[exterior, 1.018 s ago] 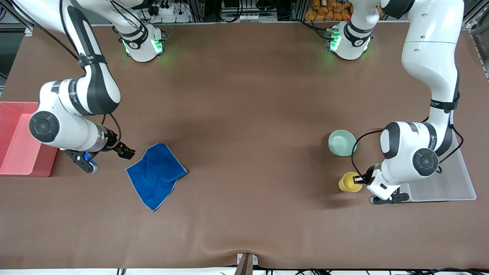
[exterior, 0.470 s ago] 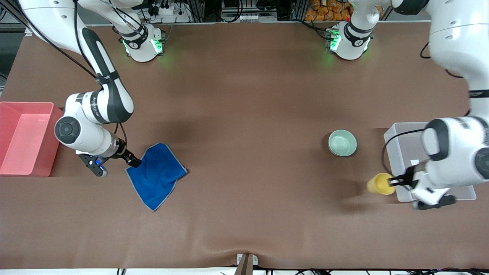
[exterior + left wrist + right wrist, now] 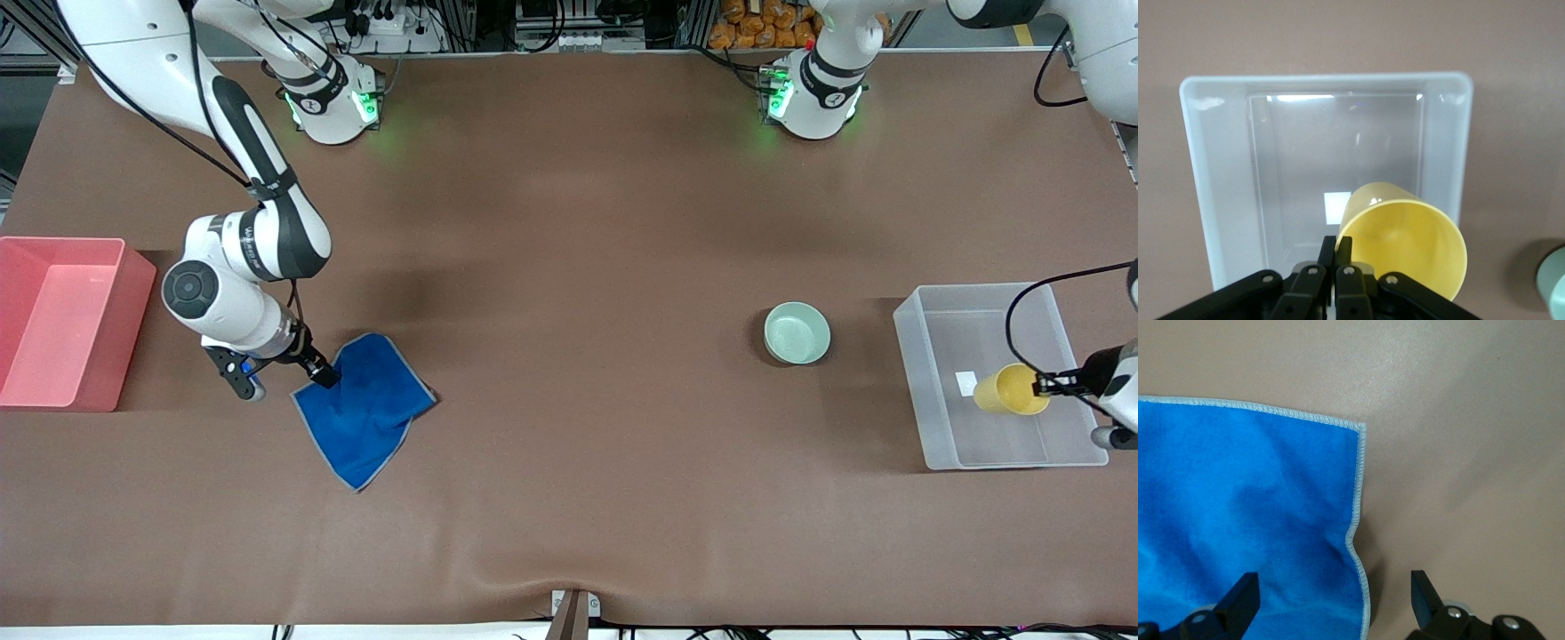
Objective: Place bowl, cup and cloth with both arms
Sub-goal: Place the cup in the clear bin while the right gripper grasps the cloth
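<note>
The right gripper grabs the cloth by that raised grey hem [image 3: 298,399] next, since the cloth's side hem arches up off the table while the rest lies flat.
My left gripper [image 3: 1047,386] is shut on the rim of the yellow cup [image 3: 1010,390] and holds it tilted over the clear plastic bin [image 3: 916,373]. In the left wrist view the cup [image 3: 1405,237] hangs above the bin [image 3: 1225,193], pinched by my left gripper [image 3: 1337,248]. The mint bowl [image 3: 797,332] sits on the table beside the bin, toward the right arm's end. The blue cloth [image 3: 364,409] lies rumpled on the table. My right gripper [image 3: 322,375] is open at the cloth's edge; in the right wrist view my right gripper [image 3: 1335,597] straddles the cloth's [image 3: 1245,513] grey hem.
A red bin [image 3: 62,320] stands at the right arm's end of the table. A white label [image 3: 965,383] lies in the clear bin. The brown table mat [image 3: 569,267] covers the table.
My left arm has carried the cup from the table beside the bowl to over the clear bin. My right gripper has come down at the cloth's edge.
</note>
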Controlling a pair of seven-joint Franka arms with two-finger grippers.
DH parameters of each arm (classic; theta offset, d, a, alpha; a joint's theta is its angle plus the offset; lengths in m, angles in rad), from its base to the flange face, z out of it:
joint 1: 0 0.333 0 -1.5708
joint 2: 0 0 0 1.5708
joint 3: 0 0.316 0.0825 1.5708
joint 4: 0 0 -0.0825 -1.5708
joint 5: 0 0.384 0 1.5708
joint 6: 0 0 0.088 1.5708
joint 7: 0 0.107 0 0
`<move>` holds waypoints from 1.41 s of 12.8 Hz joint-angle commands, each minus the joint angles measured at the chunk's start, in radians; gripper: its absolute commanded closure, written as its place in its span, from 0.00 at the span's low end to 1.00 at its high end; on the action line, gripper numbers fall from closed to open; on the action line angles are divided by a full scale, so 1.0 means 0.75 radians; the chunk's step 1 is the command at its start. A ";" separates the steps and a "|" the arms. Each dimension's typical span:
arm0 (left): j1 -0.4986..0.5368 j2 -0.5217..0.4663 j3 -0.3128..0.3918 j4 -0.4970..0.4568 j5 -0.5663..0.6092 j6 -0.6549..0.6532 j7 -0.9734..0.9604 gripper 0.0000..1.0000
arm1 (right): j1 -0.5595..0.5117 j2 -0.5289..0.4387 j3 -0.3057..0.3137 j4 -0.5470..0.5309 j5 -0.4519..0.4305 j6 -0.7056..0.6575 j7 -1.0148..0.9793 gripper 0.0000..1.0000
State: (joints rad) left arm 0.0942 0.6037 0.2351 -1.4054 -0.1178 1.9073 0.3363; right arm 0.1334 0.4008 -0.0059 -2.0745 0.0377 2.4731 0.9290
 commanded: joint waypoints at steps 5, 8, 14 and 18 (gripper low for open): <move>-0.013 0.119 -0.003 -0.016 -0.060 0.161 0.067 1.00 | 0.096 0.073 -0.011 -0.124 0.005 0.341 0.123 0.00; -0.009 0.191 -0.005 -0.010 -0.074 0.251 0.077 1.00 | 0.094 0.073 -0.011 -0.134 0.003 0.341 0.132 0.00; -0.021 0.175 0.010 -0.002 -0.050 0.247 0.116 0.19 | 0.088 0.071 -0.013 -0.138 0.001 0.343 0.134 0.41; -0.036 0.050 0.026 0.011 0.024 0.026 0.116 0.15 | 0.086 0.063 -0.015 -0.138 -0.001 0.345 0.132 1.00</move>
State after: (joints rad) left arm 0.0844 0.7118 0.2442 -1.3861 -0.1318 2.0066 0.4089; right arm 0.1939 0.4593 -0.0133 -2.1597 0.0380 2.6992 0.9917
